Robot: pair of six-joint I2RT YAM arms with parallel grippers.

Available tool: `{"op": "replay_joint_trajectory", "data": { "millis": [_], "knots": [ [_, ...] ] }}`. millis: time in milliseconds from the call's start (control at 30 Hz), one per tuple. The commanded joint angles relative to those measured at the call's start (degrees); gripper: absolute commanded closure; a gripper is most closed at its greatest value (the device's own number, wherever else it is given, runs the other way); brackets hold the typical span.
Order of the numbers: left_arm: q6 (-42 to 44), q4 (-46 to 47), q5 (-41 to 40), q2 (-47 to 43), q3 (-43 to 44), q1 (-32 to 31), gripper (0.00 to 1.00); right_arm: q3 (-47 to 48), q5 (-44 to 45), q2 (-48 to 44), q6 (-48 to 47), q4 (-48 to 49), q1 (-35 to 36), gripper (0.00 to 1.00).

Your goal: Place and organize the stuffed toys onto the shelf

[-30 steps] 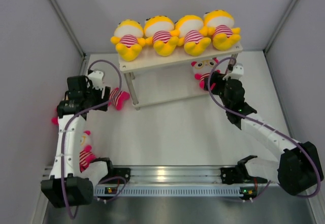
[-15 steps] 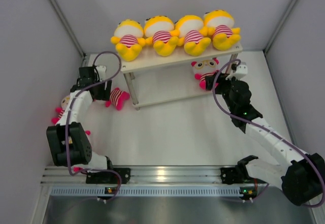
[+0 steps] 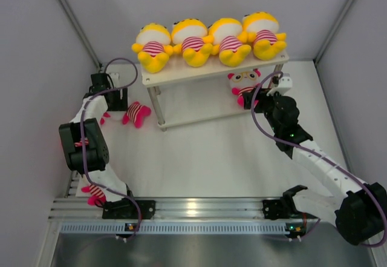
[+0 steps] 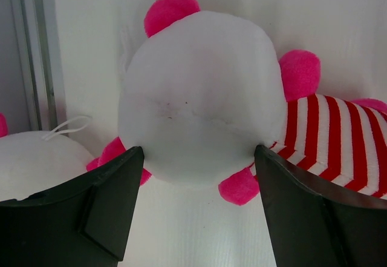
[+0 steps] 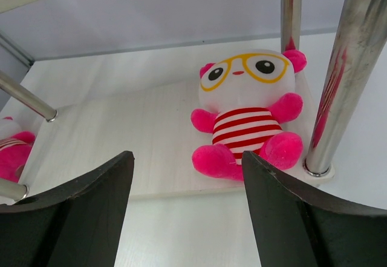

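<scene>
I will next grab the pink toy by its white head [image 3: 116, 112] [image 4: 199, 91] with my left gripper, so its striped body stays free to hand over to my right gripper.
Four yellow stuffed toys [image 3: 208, 42] sit abreast on the top board of the shelf [image 3: 175, 73]. One pink stuffed toy with glasses [image 3: 243, 83] sits at the right end of the lower board, also in the right wrist view [image 5: 248, 118]. My right gripper [image 3: 257, 99] [image 5: 186, 158] is open and empty just in front of it. Another pink toy [image 3: 134, 114] lies on the table left of the shelf. My left gripper [image 3: 116, 103] [image 4: 196, 158] is open, its jaws either side of that toy's white head [image 4: 199, 91].
A third pink toy [image 3: 94, 193] lies near the left arm's base, and another white head [image 4: 36, 158] shows beside the left finger. The shelf's metal legs [image 5: 335, 85] stand close to the right gripper. Side walls close in the table on the left and right.
My left arm has swung toward the back left corner and brought its open gripper over the lying pink toy's head. My right gripper has shifted slightly by the seated pink toy.
</scene>
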Motion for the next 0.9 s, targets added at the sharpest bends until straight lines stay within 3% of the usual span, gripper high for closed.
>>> {"op": "replay_joint_trajectory", "data": {
  "millis": [0, 200, 500, 867],
  "knots": [
    [-0.8, 3.5, 3.8, 2.1, 1.4, -0.2, 0.19, 0.5, -0.9, -1.1, -1.2, 0.7, -0.1, 0.28],
    [-1.0, 3.4, 5.2, 3.6, 3.6, -0.1, 0.17, 1.3, -1.2, -0.5, -2.7, -0.9, 0.4, 0.28],
    [-0.2, 3.4, 6.1, -4.0, 5.0, -0.2, 0.16, 1.5, 0.1, -0.3, -4.1, -1.9, 1.1, 0.28],
    [-0.9, 5.2, 1.4, 3.9, 6.3, -0.3, 0.16, 1.2, 1.6, -0.6, -5.4, -2.8, 1.6, 0.27]
  ]
}}
